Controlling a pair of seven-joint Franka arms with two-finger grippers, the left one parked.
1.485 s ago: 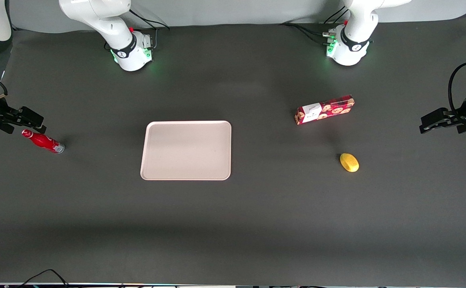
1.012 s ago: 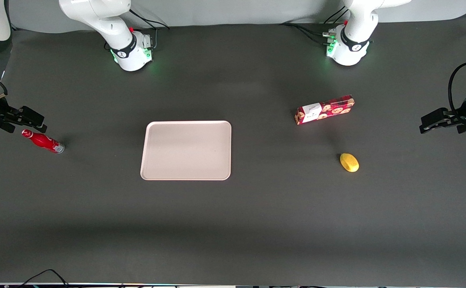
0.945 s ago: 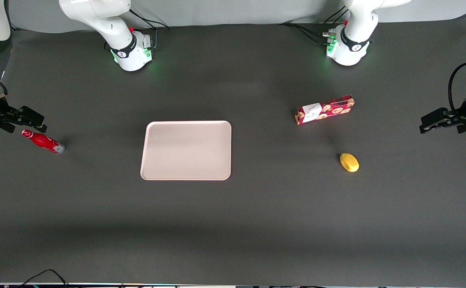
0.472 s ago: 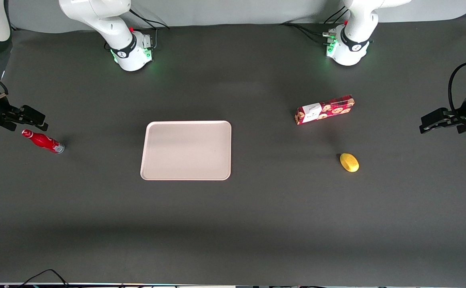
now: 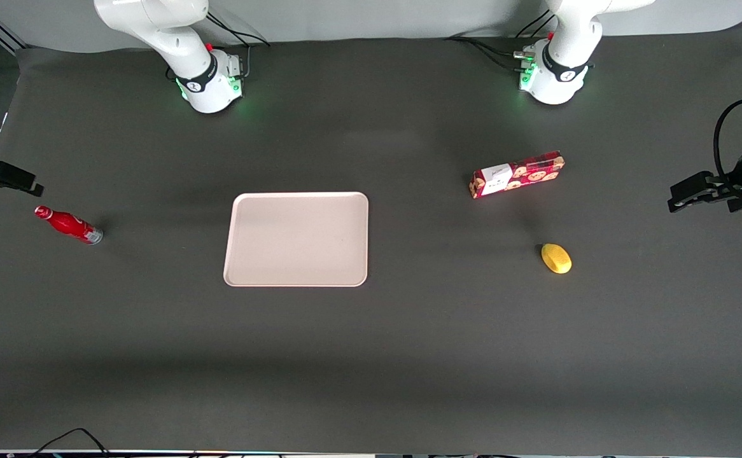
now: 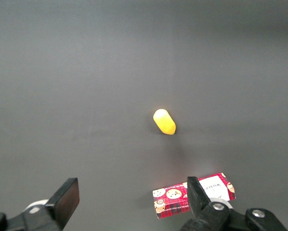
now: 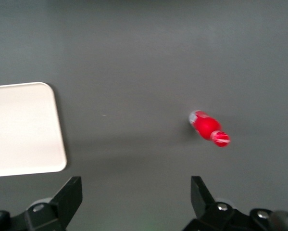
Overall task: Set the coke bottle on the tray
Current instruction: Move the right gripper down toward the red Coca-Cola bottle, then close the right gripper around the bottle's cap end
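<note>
To place the coke bottle on the tray (image 5: pixel 296 239), my right gripper will next grab the bottle by its red cap (image 5: pixel 42 211).
The coke bottle (image 5: pixel 69 225), small, red and glossy with a red cap, is on the dark table toward the working arm's end; it also shows in the right wrist view (image 7: pixel 208 127). The pale pinkish-beige tray (image 5: pixel 296 239) lies flat and bare near the table's middle; its corner shows in the right wrist view (image 7: pixel 18 127). My right gripper (image 5: pixel 27 184) is at the table's edge, above and a little farther from the front camera than the bottle's cap, and apart from it. In the wrist view the gripper (image 7: pixel 135 197) is wide open and holds nothing.
A red cookie box (image 5: pixel 517 174) and a yellow lemon-like object (image 5: pixel 556 258) lie toward the parked arm's end; both show in the left wrist view, the box (image 6: pixel 194 195) and the yellow object (image 6: pixel 164 121). Two white arm bases (image 5: pixel 209 83) stand at the table's back edge.
My right gripper has drawn away from the bottle's cap toward the table's edge at the working arm's end. The bottle and tray have not moved.
</note>
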